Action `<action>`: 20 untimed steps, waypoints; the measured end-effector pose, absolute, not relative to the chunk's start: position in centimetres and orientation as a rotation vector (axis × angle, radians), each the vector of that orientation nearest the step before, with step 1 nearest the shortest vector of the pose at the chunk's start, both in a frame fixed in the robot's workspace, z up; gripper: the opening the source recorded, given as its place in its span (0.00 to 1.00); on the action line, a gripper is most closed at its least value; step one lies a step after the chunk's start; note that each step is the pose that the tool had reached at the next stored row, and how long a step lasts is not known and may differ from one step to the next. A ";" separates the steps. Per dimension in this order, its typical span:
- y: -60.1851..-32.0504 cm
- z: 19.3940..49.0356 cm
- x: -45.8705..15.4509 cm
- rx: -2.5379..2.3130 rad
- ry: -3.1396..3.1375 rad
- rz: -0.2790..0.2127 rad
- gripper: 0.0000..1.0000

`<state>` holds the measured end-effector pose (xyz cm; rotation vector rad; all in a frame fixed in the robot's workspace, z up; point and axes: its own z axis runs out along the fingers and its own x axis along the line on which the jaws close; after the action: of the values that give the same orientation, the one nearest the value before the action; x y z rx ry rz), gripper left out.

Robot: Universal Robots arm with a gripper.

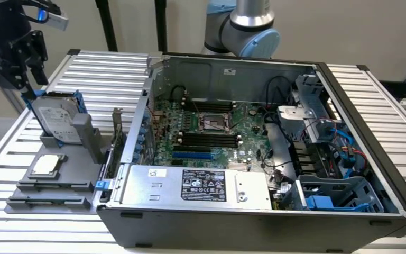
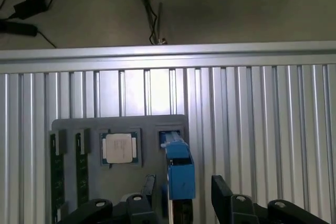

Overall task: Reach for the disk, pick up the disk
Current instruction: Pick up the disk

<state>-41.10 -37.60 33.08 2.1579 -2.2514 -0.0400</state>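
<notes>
My fingers stop short of the sides of the disk, at the disk's top corner (image 1: 39, 94). My gripper needs to move down about 4 cm before it closes on the disk.
The disk (image 1: 55, 119) stands upright on its edge in a grey holder (image 1: 48, 201) at the exterior view's left. It is silver-grey with a white label and a blue carrier. My gripper (image 1: 28, 79) hangs just above its top far corner. In the wrist view I look down on the disk's blue top edge (image 2: 178, 174). It lies between my two black fingers (image 2: 220, 192), with a gap on each side. The gripper (image 2: 184, 192) is open and holds nothing.
A small square chip (image 2: 121, 148) lies on the same grey holder (image 2: 68, 129), beside dark slotted parts. An open computer case (image 1: 259, 143) with a silver box (image 1: 196, 185) stands on the slatted metal table (image 1: 104, 74). Beyond the table edge, cables lie on the floor (image 2: 31, 9).
</notes>
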 end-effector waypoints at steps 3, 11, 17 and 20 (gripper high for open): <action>-37.8 32.6 -41.1 2.158 -2.251 -0.040 0.54; -37.9 31.1 -41.2 2.166 -2.244 -0.040 0.54; -37.9 30.4 -41.4 2.184 -2.234 -0.032 0.54; -38.0 30.1 -41.4 2.199 -2.230 -0.019 0.54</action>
<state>-41.43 -37.95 30.09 2.1990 -2.2303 -0.0195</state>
